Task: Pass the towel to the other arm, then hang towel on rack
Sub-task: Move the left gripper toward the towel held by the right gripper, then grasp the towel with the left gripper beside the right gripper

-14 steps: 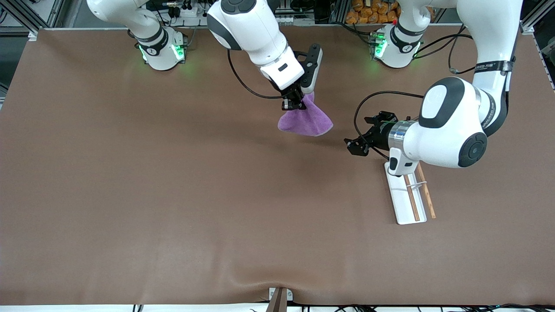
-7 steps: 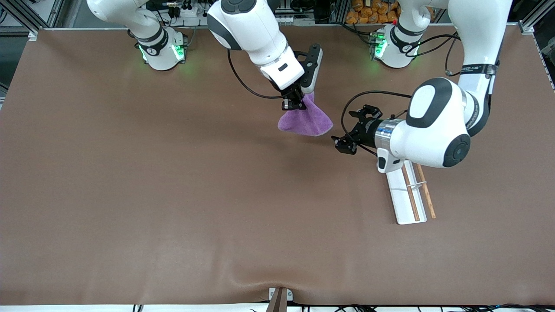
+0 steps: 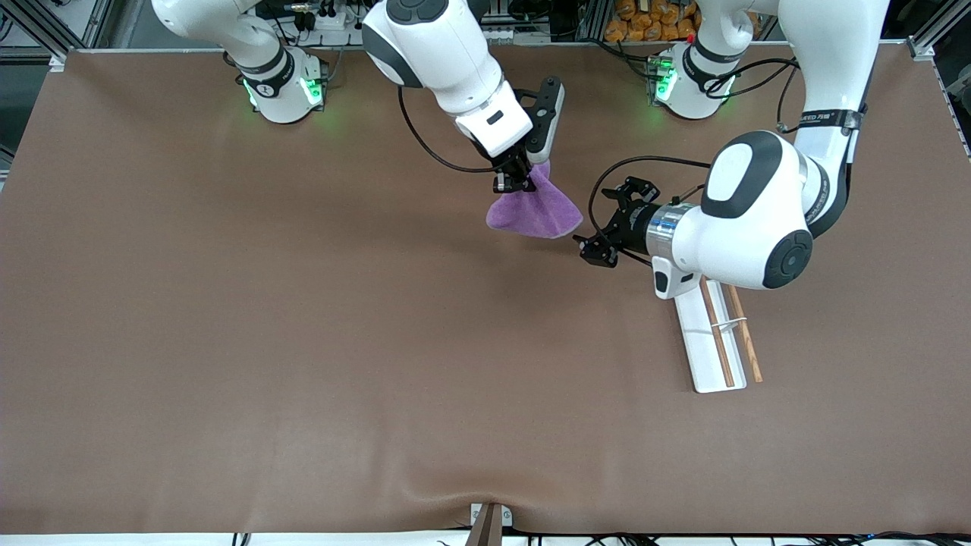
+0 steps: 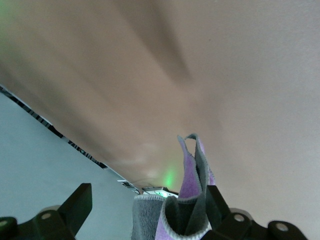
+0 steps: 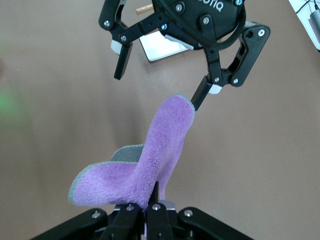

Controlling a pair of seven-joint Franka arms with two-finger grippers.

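I should take over the purple towel and hang it on the rack [image 3: 709,356]. My left gripper should grab it by its free corner [image 3: 578,219] next.
My right gripper [image 3: 516,180] is shut on the purple towel [image 3: 535,212] and holds it up over the middle of the table. The towel hangs fanned out, grey underside showing in the left wrist view [image 4: 187,175]. My left gripper [image 3: 595,224], the one with the silver ring and black claw fingers, is open beside the towel. The towel's free edge stands between its spread fingers, close against one finger [image 4: 217,205]. The right wrist view shows the towel [image 5: 160,145] rising from my right gripper [image 5: 152,192] toward the open left gripper [image 5: 159,90]. The rack [image 3: 709,356] lies partly under the left arm.
The rack's two brown rods [image 3: 719,334] run along its white base, nearer to the front camera than the left gripper. Both arm bases [image 3: 281,83] stand along the table's back edge. The brown table cover [image 3: 303,341] has a wrinkle at its front edge.
My left arm has moved toward the right arm's end, bringing its open gripper up to the towel's free edge. The right gripper and the towel have stayed still.
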